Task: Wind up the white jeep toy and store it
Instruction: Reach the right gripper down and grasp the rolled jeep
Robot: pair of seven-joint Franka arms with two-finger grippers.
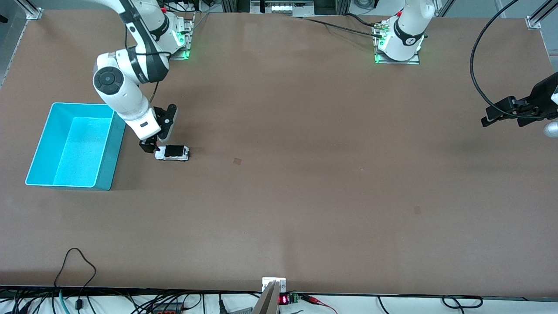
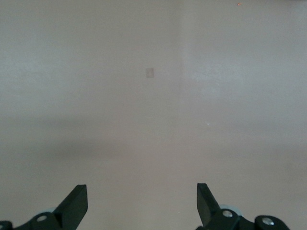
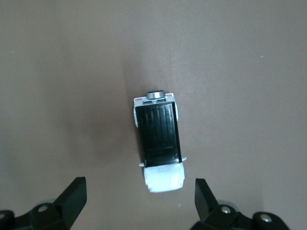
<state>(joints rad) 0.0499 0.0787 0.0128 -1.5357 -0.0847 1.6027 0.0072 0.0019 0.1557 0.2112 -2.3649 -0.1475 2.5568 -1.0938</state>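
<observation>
The right gripper grabs the jeep toy's black-roofed body (image 1: 174, 151) (image 3: 158, 135) next, to store it in the turquoise bin.
The white jeep toy (image 1: 172, 152) with its black roof panel stands on the brown table beside the turquoise bin (image 1: 81, 104), toward the right arm's end. My right gripper (image 1: 151, 147) is low over the table at the jeep's end that faces the bin. In the right wrist view the jeep toy (image 3: 159, 146) lies lengthwise just ahead of the right gripper (image 3: 139, 192), which is open, with the white hood close to the gap and nothing touching. My left gripper (image 1: 503, 117) waits over the left arm's end of the table. The left gripper (image 2: 141, 195) is open over bare table.
The bin is empty inside. Two small darker patches (image 1: 236, 161) (image 1: 417, 209) mark the tabletop. A black cable (image 1: 477, 83) loops above the left arm's end. Cables and a small display (image 1: 283, 299) run along the table edge nearest the front camera.
</observation>
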